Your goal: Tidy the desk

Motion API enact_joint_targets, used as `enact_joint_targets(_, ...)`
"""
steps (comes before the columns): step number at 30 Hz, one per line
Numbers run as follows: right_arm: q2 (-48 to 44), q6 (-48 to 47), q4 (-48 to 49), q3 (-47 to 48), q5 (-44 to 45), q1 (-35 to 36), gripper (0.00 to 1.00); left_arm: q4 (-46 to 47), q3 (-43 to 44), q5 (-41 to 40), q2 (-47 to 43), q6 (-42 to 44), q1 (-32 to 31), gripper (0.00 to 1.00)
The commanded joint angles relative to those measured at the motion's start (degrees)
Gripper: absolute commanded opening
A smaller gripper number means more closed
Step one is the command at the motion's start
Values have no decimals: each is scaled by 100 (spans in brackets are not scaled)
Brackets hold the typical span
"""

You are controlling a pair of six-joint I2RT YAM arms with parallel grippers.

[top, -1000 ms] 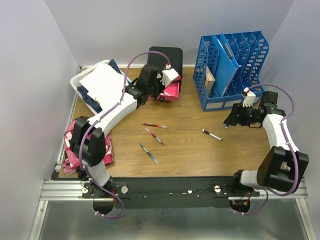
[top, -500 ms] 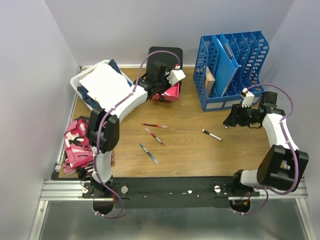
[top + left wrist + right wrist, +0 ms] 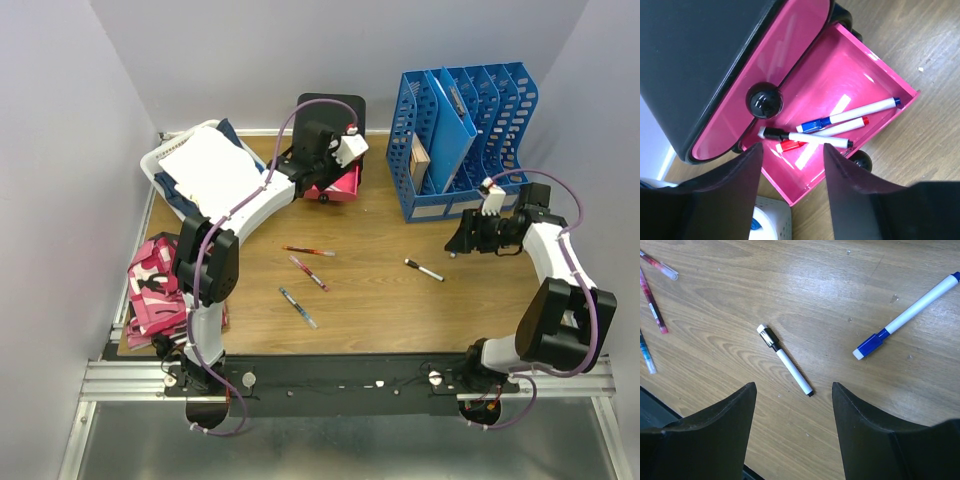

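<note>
I will next use my right gripper to grab the blue-capped marker by its white body (image 3: 901, 321) beside its cap, so its tail end stays free to enter the drawer.
The desk (image 3: 380, 300) is brown wood grain. My left gripper (image 3: 338, 160) hovers over the open pink drawer (image 3: 840, 70) of a black drawer unit (image 3: 330, 108). The left gripper (image 3: 792, 147) is open and holds nothing. In the drawer lie a blue-capped marker (image 3: 850, 115), a red-capped marker (image 3: 830, 132) and a black-capped marker (image 3: 805, 136). My right gripper (image 3: 462, 240) is open just above the desk at the right. Below the right gripper (image 3: 793, 387) lie a black-capped marker (image 3: 785, 360) and a blue-capped marker (image 3: 905, 317). Three pens (image 3: 308, 272) lie mid-desk.
A blue file rack (image 3: 465, 130) stands at the back right. A white basket (image 3: 170, 160) with papers sits at the back left. A pink patterned stack (image 3: 155, 285) lies at the left edge. A white perforated container (image 3: 767, 222) shows under the left gripper.
The left arm has stretched toward the drawer unit and its jaws have opened over the pink drawer. The right gripper has lowered slightly, still open.
</note>
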Motion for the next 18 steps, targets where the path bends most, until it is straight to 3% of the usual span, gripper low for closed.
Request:
enact_joint_targets(1, 94, 417, 293, 114, 544, 207, 69, 170, 84, -331, -391, -396, 20, 64)
enact_joint_targets(5, 147, 1182, 951, -9, 1678, 471, 69, 643, -495, -682, -1006, -862, 46, 85)
enact_joint_targets(9, 287, 2253, 1629, -149, 3329, 796, 69, 952, -1416, -806, -1892, -1442, 99, 96)
enact_joint_targets(11, 428, 2695, 1979, -255, 4148, 972, 69, 1031, -1690, -815, -2166, -1872, 143, 99)
enact_joint_targets(18, 911, 3196, 2447, -299, 4616, 1069, 61, 689, -2744, -701, -3352, -3366, 309, 99)
